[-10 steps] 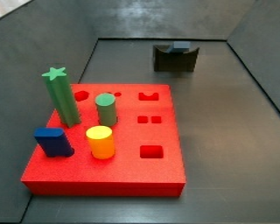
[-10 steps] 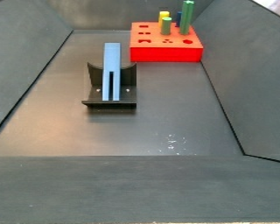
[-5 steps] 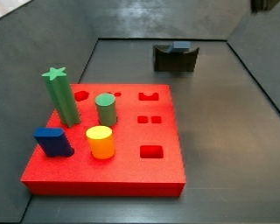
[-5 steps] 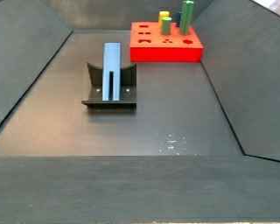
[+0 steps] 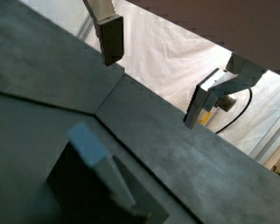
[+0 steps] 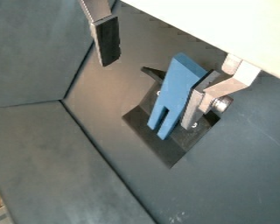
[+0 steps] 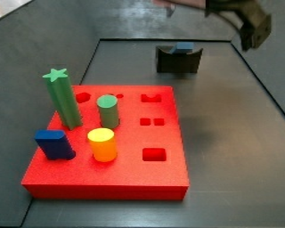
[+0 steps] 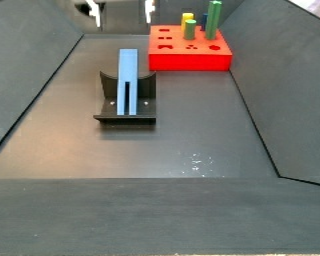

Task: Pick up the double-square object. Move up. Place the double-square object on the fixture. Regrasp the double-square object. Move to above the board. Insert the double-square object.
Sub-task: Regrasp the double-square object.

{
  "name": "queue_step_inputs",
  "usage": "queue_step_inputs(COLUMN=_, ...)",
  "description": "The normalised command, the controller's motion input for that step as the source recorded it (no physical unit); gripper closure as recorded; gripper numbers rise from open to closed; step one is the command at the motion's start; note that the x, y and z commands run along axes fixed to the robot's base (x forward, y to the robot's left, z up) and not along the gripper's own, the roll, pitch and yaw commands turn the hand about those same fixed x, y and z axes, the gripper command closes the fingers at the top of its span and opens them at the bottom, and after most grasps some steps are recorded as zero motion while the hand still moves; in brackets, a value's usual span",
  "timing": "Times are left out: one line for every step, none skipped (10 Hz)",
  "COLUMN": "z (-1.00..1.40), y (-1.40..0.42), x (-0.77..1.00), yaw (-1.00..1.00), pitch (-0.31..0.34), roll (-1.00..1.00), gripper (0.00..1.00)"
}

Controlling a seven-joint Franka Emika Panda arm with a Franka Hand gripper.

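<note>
The gripper takes the double-square object by its end opposite the pegs next, so the pegs stay free to enter the square holes.
The slate-blue double-square object (image 8: 128,80) lies along the notch of the dark fixture (image 8: 109,108), prongs toward the near side. In a side view only its end (image 7: 181,48) shows above the fixture (image 7: 178,62). My gripper (image 8: 120,10) hangs high, above and beyond the fixture, open and holding nothing; it also shows at the upper edge (image 7: 245,25). In both wrist views the fingers (image 6: 106,40) (image 5: 109,40) stand wide apart. The double-square object (image 6: 175,94) (image 5: 98,156) lies well below them on the fixture (image 6: 166,144). The red board (image 7: 109,169) (image 8: 190,58) lies apart from the fixture.
On the board stand a green star-topped peg (image 7: 63,98), a green cylinder (image 7: 108,112), a yellow cylinder (image 7: 102,144) and a short dark-blue block (image 7: 53,144). Open holes include a pair of small squares (image 7: 152,121). Sloped dark walls (image 8: 29,95) surround the floor.
My gripper has come into both side views from the upper edge; one second ago it did not show. The double-square object and the fixture have not moved.
</note>
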Motion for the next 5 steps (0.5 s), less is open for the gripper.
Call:
queue_step_inputs(z=-1.00, y=0.03, x=0.05, yaw=-0.04, pitch=-0.156, roll=0.08, gripper=0.00)
queue_step_inputs(z=-1.00, y=0.03, x=0.06, yaw=-0.07, pitch=-0.134, roll=0.07, gripper=0.00)
queue_step_inputs(z=-1.00, y=0.03, x=0.06, yaw=-0.08, pitch=-0.114, roll=0.06, gripper=0.00)
queue_step_inputs(z=-1.00, y=0.03, x=0.06, yaw=-0.08, pitch=-0.092, roll=0.06, gripper=0.00)
queue_step_inputs(z=-0.83, y=0.02, x=0.05, yaw=-0.08, pitch=-0.072, roll=0.06, gripper=0.00)
